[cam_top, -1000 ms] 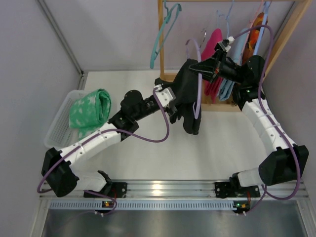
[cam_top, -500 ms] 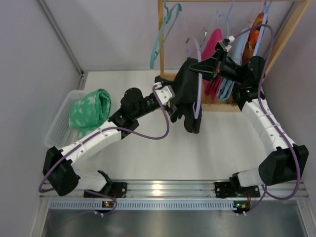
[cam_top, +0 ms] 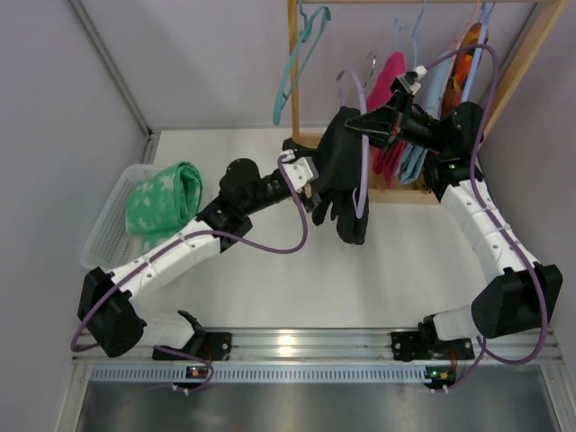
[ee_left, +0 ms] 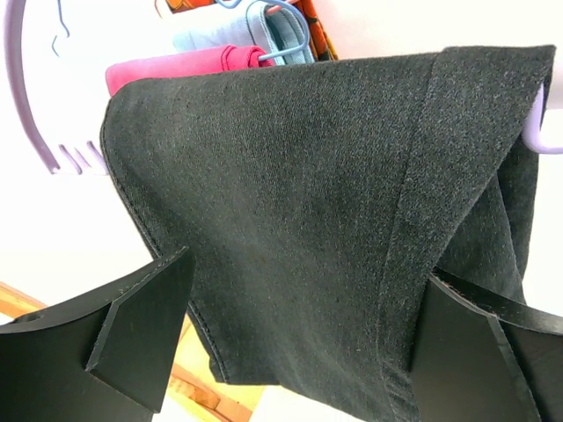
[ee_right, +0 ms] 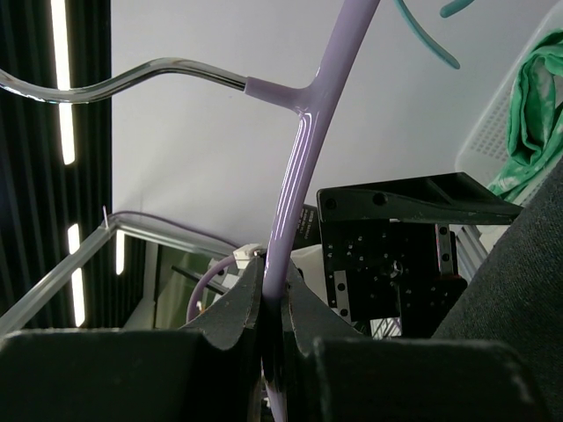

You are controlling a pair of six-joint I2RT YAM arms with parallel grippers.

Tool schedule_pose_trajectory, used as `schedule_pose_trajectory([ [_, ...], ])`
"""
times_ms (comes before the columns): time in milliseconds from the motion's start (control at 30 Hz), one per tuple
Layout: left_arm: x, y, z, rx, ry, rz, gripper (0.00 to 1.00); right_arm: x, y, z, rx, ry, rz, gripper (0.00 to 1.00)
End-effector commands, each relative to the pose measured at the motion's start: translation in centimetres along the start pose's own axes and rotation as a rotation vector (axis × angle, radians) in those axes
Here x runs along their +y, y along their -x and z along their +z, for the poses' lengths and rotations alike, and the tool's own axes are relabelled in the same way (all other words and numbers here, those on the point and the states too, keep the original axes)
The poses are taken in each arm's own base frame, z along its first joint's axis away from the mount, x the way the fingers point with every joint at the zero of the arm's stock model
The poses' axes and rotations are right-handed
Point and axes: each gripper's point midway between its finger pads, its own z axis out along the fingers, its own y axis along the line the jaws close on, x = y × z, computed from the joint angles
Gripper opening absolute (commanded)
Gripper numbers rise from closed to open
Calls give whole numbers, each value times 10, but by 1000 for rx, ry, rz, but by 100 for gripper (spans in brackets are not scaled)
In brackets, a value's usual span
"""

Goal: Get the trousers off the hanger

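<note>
I will grab the trousers with my left gripper by their cloth away from the hanger, on their side away from my right gripper. Then I will pull them off the hanger.
The black trousers hang folded over a lilac hanger held in the air in front of the rack. My right gripper is shut on the hanger's upper arm, just below its metal hook. My left gripper is open at the trousers' left side. In the left wrist view the black cloth fills the space between the two wide-apart fingers, and the hanger's ends stick out on both sides.
A white basket at the left holds mint-green trousers. The wooden rack at the back carries an empty teal hanger and hangers with pink, light blue and orange trousers.
My left gripper has opened a little wider at the black trousers. The hanging cloth has swung a bit to the right. The right arm holds still.
</note>
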Motion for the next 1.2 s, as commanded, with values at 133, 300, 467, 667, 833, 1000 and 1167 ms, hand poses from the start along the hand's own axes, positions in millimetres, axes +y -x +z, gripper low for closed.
schedule_pose_trajectory([
  [133,10,9,-2,-17,17,17,95,51,-20,-5,16,113,-175,0],
  [300,22,9,1,-5,63,35,90,51,-20,-6,3,114,-166,0],
  [467,36,11,16,25,177,67,81,40,-19,-3,-3,105,-133,0],
  [667,17,24,20,-30,172,159,77,32,-19,0,-4,92,-104,0],
  [833,4,29,21,-42,152,149,56,30,-17,1,-8,94,-100,0],
  [1000,1,43,20,-70,160,120,26,30,-16,0,-9,96,-106,0],
  [1167,30,51,18,-20,299,75,0,26,-20,-1,1,100,-143,0],
])
